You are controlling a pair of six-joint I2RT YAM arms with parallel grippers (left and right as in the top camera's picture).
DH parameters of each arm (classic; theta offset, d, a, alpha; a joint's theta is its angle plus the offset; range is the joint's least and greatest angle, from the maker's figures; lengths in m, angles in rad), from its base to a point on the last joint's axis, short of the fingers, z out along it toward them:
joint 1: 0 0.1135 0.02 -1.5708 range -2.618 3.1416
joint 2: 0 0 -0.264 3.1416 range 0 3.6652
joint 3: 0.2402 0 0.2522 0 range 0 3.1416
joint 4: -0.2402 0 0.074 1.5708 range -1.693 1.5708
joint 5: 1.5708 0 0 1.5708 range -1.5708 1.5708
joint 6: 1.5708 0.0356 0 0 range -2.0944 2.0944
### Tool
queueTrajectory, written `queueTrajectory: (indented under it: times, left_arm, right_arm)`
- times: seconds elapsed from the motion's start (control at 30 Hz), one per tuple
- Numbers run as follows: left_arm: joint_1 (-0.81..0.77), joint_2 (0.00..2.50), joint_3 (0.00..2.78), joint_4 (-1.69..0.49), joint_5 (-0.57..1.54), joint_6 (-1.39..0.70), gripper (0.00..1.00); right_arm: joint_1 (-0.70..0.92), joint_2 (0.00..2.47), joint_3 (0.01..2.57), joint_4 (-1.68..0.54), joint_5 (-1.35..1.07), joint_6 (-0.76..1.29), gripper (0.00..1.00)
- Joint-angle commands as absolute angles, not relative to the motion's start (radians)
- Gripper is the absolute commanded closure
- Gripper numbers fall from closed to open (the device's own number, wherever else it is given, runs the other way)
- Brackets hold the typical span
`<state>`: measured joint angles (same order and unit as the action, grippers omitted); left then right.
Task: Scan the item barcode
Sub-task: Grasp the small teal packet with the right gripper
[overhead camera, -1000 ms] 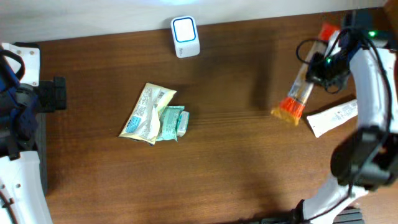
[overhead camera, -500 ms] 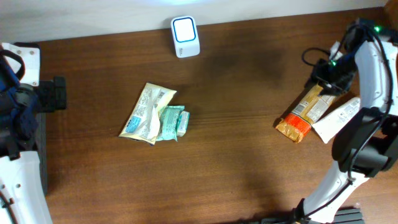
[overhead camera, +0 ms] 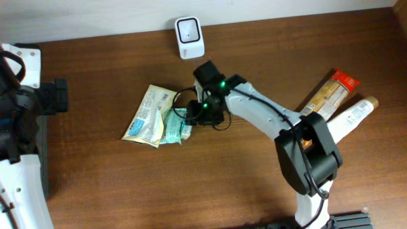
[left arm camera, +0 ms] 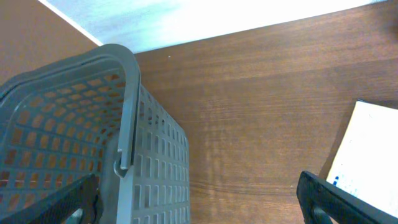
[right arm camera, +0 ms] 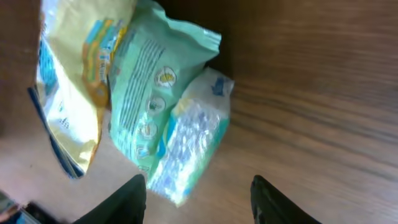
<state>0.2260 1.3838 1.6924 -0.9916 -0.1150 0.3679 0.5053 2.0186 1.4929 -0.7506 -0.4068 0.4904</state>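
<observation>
The clear blue-green packet (right arm camera: 189, 149) has one end nearest my right gripper. My right gripper should grab the packet by that end next, so the packet's printed sides stay uncovered and I can scan the barcode.
A yellow packet (overhead camera: 147, 114) and two green packets (overhead camera: 175, 125) lie in a heap at the table's centre-left. My right gripper (overhead camera: 200, 114) hovers just right of the heap. In the right wrist view it (right arm camera: 199, 196) stands open over the wood, and the clear blue-green packet (right arm camera: 189, 149) ends just ahead of its left finger. The mint packet (right arm camera: 152, 87) and yellow packet (right arm camera: 68, 93) lie beyond. A white scanner (overhead camera: 189, 37) stands at the back edge. My left gripper (left arm camera: 199, 205) is wide open and empty at the far left.
An orange-brown bar (overhead camera: 331, 94) and a white tube (overhead camera: 350, 117) lie side by side at the right. A grey mesh basket (left arm camera: 74, 124) stands right before the left gripper, with the heap's yellow packet (left arm camera: 367, 155) to its right.
My right gripper let go of the orange-brown bar at the right, leaving it beside the white tube. It then swung left to the packet heap. The left arm stayed put.
</observation>
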Motion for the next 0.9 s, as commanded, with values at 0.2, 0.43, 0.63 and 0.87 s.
queueTrajectory:
  times: [0.2, 0.43, 0.63, 0.87]
  left_arm:
    - [0.230, 1.381, 1.702, -0.991, -0.109, 0.380, 0.01]
    - [0.230, 1.381, 1.702, -0.991, -0.109, 0.380, 0.01]
    - [0.230, 1.381, 1.702, -0.994, -0.109, 0.380, 0.01]
    - [0.230, 1.381, 1.702, -1.016, -0.109, 0.380, 0.01]
  right_arm:
    - [0.591, 2.010, 1.443, -0.671, -0.294, 0.586, 0.45]
    - [0.591, 2.064, 1.442, -0.677, -0.307, 0.585, 0.60]
    - [0.518, 2.054, 1.446, -0.729, -0.440, 0.534, 0.96]
    - [0.247, 1.897, 1.448, -0.725, -1.234, 0.165, 0.96]
